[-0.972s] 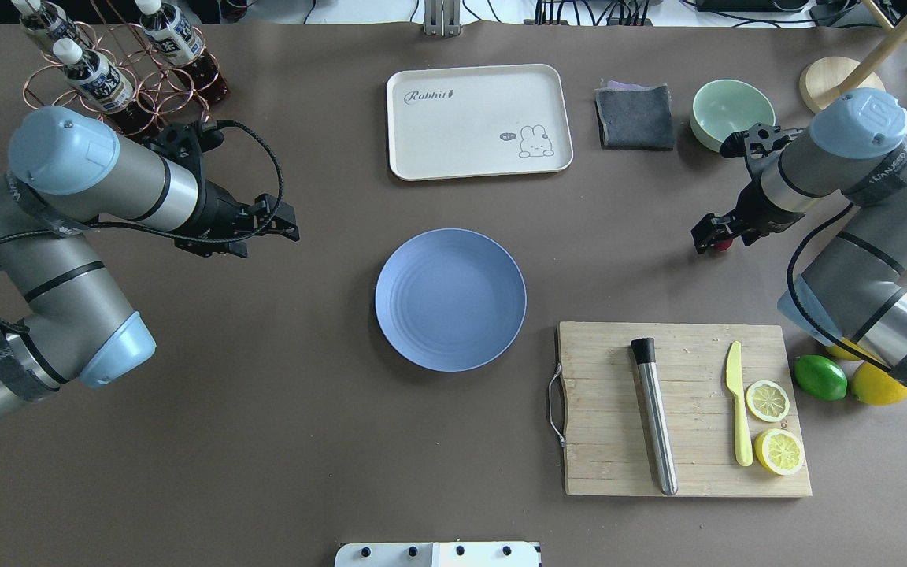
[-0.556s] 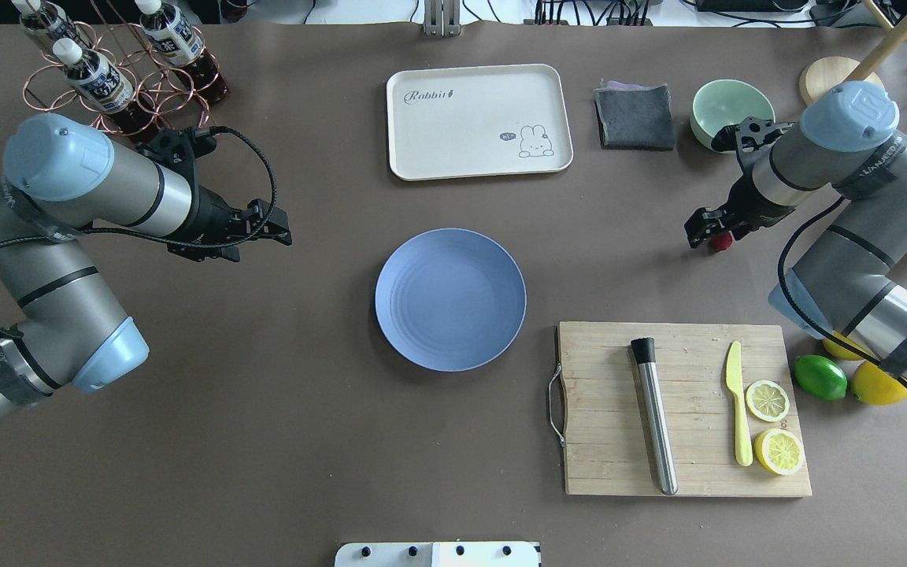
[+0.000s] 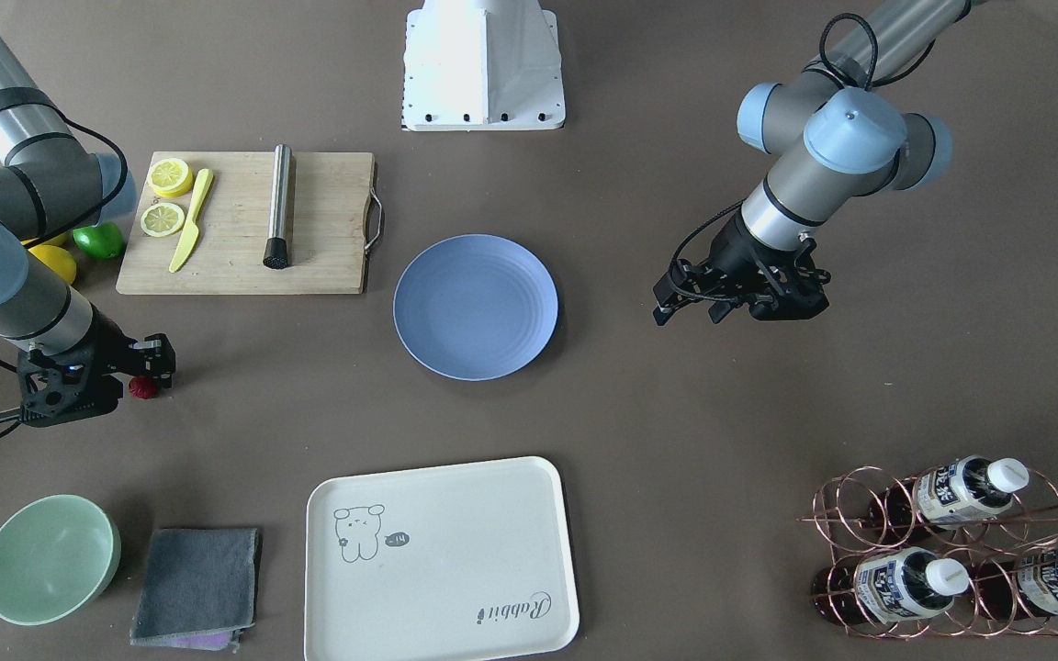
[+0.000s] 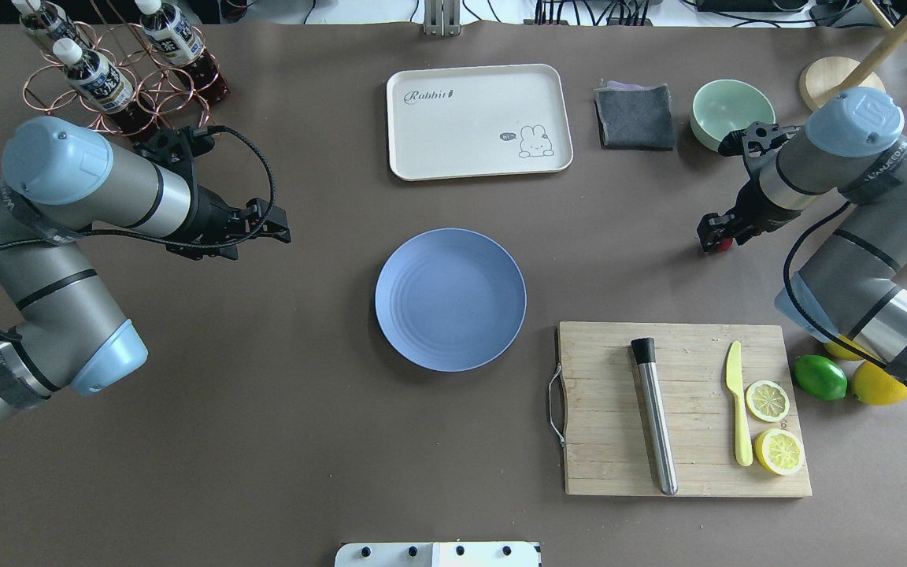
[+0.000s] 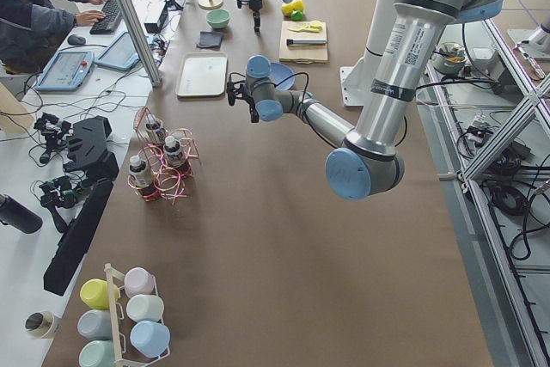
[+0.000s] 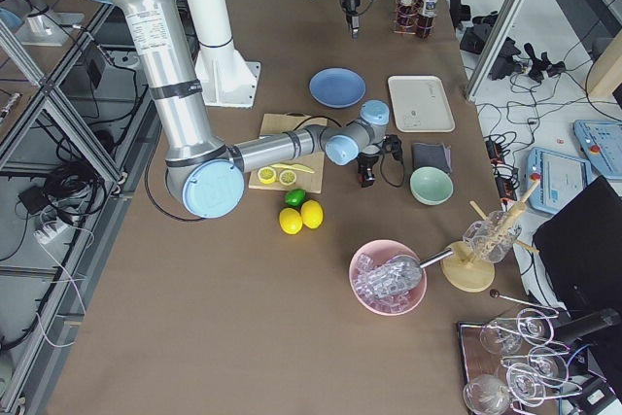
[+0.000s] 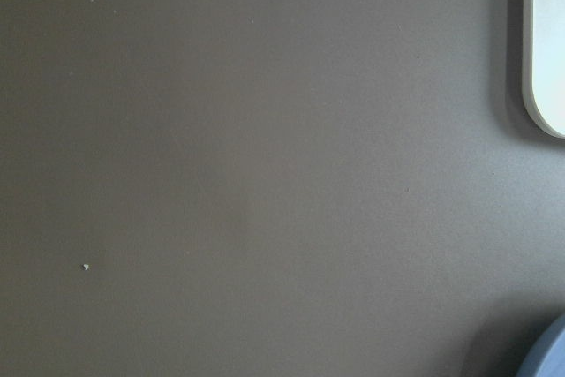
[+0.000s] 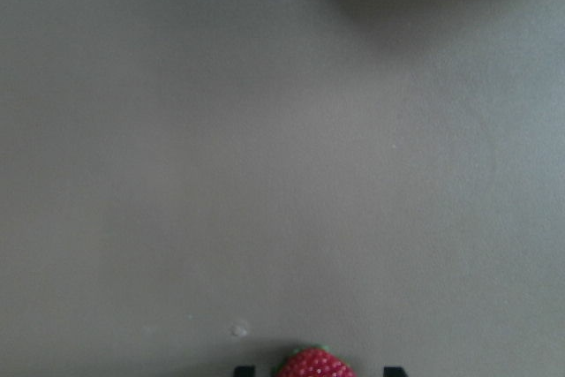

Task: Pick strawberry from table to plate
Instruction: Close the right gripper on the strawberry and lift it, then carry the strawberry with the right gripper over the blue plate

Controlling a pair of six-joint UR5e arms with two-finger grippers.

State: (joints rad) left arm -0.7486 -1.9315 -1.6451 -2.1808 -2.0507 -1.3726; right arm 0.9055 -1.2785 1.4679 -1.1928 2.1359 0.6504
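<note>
My right gripper grabs the strawberry by its bumpy red body (image 3: pixel 143 387) next, to move the strawberry onto the plate (image 3: pixel 475 307).
The strawberry (image 8: pixel 314 365) is small, red and bumpy and lies on the brownish-grey table (image 4: pixel 264 409) at the right. My right gripper (image 4: pixel 713 235) is low over it and open. In the right wrist view a black fingertip (image 8: pixel 394 370) shows on each side of the berry, with a gap to it. From the front the strawberry (image 3: pixel 140 387) peeks out beside the right gripper (image 3: pixel 148 367). The light-blue plate (image 4: pixel 450 299) lies bare at the table's centre. My left gripper (image 4: pixel 279 226) hovers open and holds nothing, left of the plate.
A wooden cutting board (image 4: pixel 603 409) with a steel muddler, yellow knife and lemon slices sits right of the plate. A lime (image 4: pixel 820 377) and lemons lie beyond it. At the back are a mint bowl (image 4: pixel 732 110), grey cloth (image 4: pixel 634 116), cream tray (image 4: pixel 479 120) and bottle rack (image 4: pixel 119 71).
My right gripper shifted slightly around the strawberry and is again close over it. The left arm drew back a little from the plate. The strawberry stays on the table.
</note>
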